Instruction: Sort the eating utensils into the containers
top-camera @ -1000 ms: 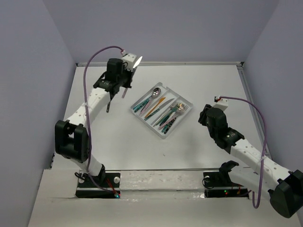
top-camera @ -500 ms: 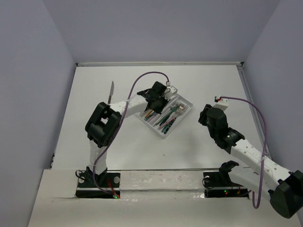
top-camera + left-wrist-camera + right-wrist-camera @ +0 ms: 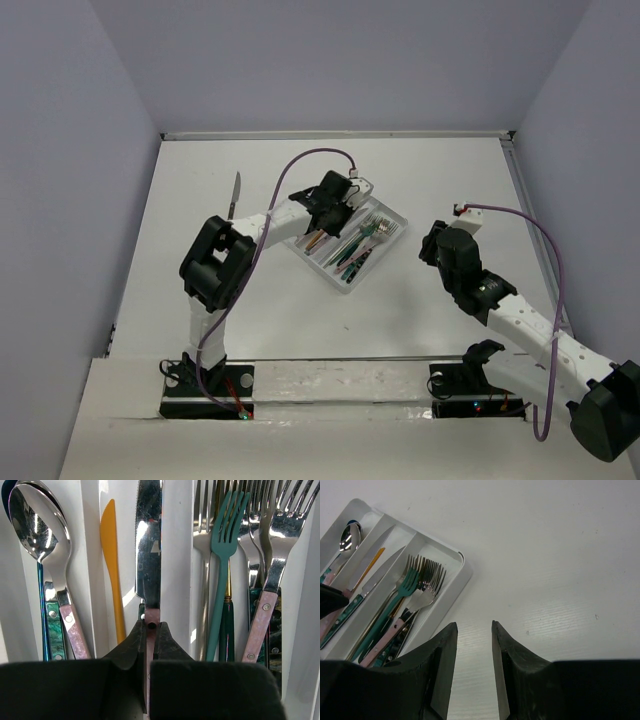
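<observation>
The silver knife (image 3: 149, 540) would come to rest in the middle section of the tray, lengthwise between that section's two dividers, so my left gripper needs to let go of it.
The white tray (image 3: 347, 287) lies mid-table with three compartments: spoons (image 3: 39, 525) in one, an orange knife (image 3: 112, 565) in the middle, several forks such as a teal one (image 3: 227, 530) in the third. My left gripper (image 3: 151, 625) is shut on the pink handle of a silver knife (image 3: 149, 540), whose blade lies along the middle compartment. From above, the left gripper (image 3: 334, 200) is over the tray's far end. One more knife (image 3: 235, 192) lies on the table at the back left. My right gripper (image 3: 472, 625) is open and empty, right of the tray (image 3: 464, 569).
The table's back edge and walls enclose the area. The left arm's purple cable (image 3: 300, 165) loops above the tray. The right gripper (image 3: 432, 246) hovers over bare table right of the tray.
The left arm has swung from the back left of the table to over the tray and now holds still. The right arm has not moved.
</observation>
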Motion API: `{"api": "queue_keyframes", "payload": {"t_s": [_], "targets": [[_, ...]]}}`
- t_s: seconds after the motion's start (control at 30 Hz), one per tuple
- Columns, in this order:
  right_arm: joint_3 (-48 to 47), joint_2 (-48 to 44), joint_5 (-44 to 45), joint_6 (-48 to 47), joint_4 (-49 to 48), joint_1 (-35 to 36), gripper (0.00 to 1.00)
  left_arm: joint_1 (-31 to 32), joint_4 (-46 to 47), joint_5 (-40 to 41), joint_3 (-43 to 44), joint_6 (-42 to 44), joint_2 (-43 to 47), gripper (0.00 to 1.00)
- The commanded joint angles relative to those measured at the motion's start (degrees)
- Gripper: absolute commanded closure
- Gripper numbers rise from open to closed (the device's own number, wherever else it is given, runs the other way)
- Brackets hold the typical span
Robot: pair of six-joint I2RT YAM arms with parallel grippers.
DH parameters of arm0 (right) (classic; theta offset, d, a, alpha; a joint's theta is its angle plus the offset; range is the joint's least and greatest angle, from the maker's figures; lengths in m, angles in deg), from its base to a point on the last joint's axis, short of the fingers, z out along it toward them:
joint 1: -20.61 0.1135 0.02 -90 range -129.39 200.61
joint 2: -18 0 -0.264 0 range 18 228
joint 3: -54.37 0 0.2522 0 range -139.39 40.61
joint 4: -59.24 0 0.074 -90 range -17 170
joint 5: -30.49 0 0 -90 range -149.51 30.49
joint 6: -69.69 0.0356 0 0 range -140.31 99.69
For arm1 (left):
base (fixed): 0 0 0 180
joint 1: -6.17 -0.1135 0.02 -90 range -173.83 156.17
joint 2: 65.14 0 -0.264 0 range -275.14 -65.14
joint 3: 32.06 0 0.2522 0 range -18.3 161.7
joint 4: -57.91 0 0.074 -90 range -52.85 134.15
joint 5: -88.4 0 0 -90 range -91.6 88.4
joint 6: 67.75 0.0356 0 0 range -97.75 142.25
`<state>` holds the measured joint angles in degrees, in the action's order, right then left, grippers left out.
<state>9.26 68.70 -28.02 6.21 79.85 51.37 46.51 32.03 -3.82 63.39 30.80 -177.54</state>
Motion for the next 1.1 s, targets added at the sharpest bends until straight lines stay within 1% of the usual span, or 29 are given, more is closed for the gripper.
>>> {"api": "queue_keyframes", "payload": {"t_s": [0.0,0.13,0.17,0.27,0.33,0.37,0.43,0.47,0.73,0.87,0.93,0.97,1.0,1.07], "targets": [[-1.43,-0.16,1.03,-0.95,-2.37,0.0,0.6,-0.35,0.52,1.16,0.05,0.5,2.01,1.0],[-1.43,-0.25,1.21,-0.95,-2.37,0.0,0.6,-0.61,-0.97,0.55,0.66,0.58,1.31,0.99],[-1.34,-0.16,1.12,-0.95,-2.28,0.0,0.6,-0.7,-1.06,0.46,0.49,0.58,1.39,0.9],[-1.52,-0.07,1.04,-0.95,-2.37,0.0,0.6,-0.96,-1.33,0.02,0.05,0.5,1.66,0.85],[-1.43,0.02,1.03,-0.95,-2.37,0.0,0.6,-1.05,-1.24,0.11,-0.04,0.32,2.09,0.76],[-1.43,0.1,1.03,-0.95,-2.37,0.0,0.6,-1.22,-1.24,0.2,0.05,0.41,2.27,0.68],[-1.52,0.1,0.95,-0.86,-2.37,0.0,0.6,-1.31,-1.24,-0.07,0.05,0.49,2.62,0.62],[-1.52,0.1,0.95,-0.86,-2.37,0.0,0.6,-1.23,-1.15,-0.15,-0.13,0.5,2.8,0.6],[-1.52,0.1,0.86,-0.86,-2.37,0.0,0.6,-1.66,-0.71,-0.24,-0.48,-0.03,3.76,0.57],[-1.43,0.19,0.86,-0.77,-2.37,0.0,0.6,-2.36,-1.15,0.89,1.18,1.02,7.27,0.57],[-1.52,0.28,0.6,-0.86,-2.37,0.0,0.6,-3.85,-1.06,1.6,2.07,1.37,10.34,0.57],[-1.6,0.28,0.51,-0.86,-2.28,0.0,0.6,-4.91,-1.15,1.6,2.68,1.46,11.23,0.54],[-1.61,0.37,0.33,-0.86,-2.28,0.0,0.6,-7.79,-1.85,1.6,3.03,1.46,12.19,0.51],[-1.69,0.37,0.24,-0.95,-2.37,0.0,0.6,-11.93,-2.46,1.6,2.69,0.94,12.9,0.51]]}}
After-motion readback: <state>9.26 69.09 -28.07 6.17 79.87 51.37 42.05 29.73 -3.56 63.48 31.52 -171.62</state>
